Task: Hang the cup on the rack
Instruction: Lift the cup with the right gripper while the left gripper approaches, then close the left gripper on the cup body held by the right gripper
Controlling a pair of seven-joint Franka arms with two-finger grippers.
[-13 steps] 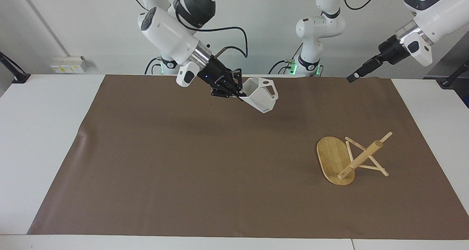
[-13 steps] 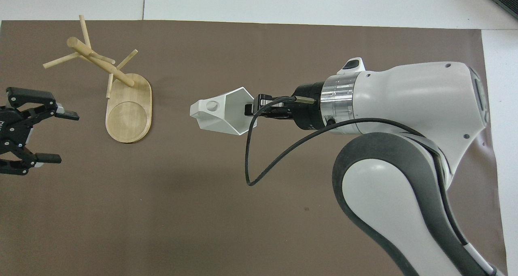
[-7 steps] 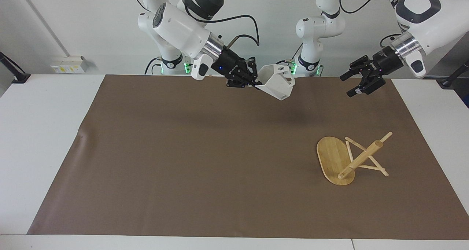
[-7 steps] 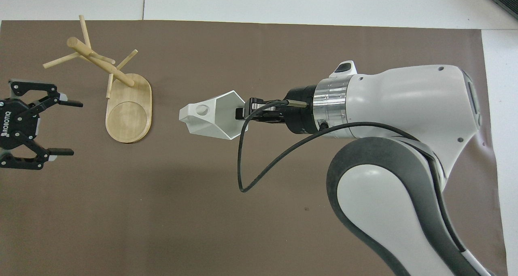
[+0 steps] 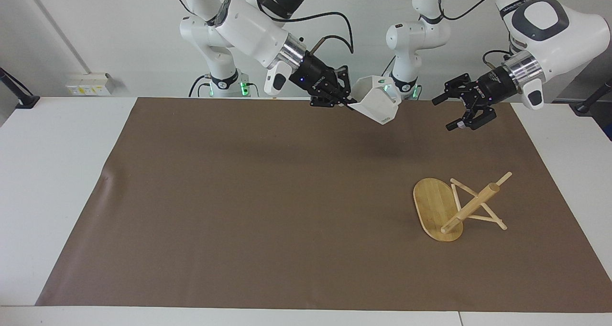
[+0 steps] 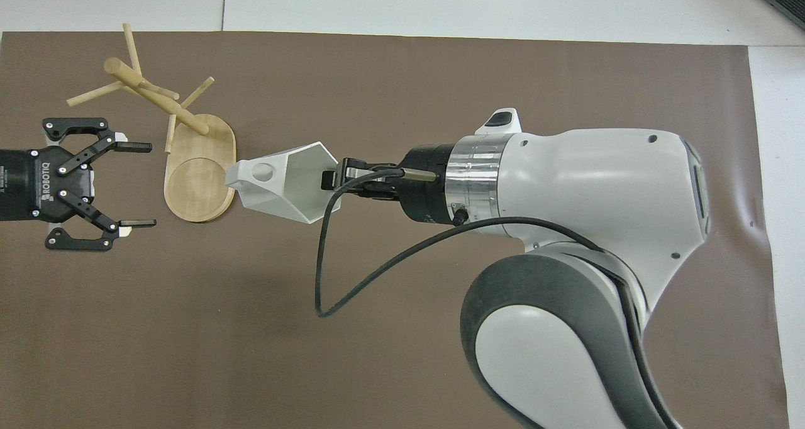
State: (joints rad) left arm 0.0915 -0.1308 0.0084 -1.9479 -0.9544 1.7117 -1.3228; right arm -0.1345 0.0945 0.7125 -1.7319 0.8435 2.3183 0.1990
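The cup's sides stand free at its closed end [image 6: 241, 180] and my right gripper already covers the cup's rim, so my left gripper needs to grab the cup by that end next.
The white faceted cup [image 5: 378, 104] hangs in the air, tipped on its side, in my right gripper [image 5: 349, 103], which is shut on its rim. In the overhead view the cup [image 6: 283, 183] points its pierced handle toward the left arm's end, and the right gripper [image 6: 331, 180] grips the rim on the other end. The bamboo rack [image 5: 442, 206] stands upright on the brown mat at the left arm's end; overhead it shows as an oval base [image 6: 201, 177] with a post and pegs. My left gripper [image 5: 443, 113] is open and empty in the air, apart from the cup and facing it [image 6: 149, 185].
A brown mat [image 5: 239, 211] covers most of the white table [image 5: 57, 173]. The right arm's large body [image 6: 566, 228] and its black cable [image 6: 352, 284] cover much of the overhead view at the right arm's end.
My right gripper has carried the cup higher and toward the left arm's end. My left gripper has turned to face the cup, moved in toward it, and is now open.
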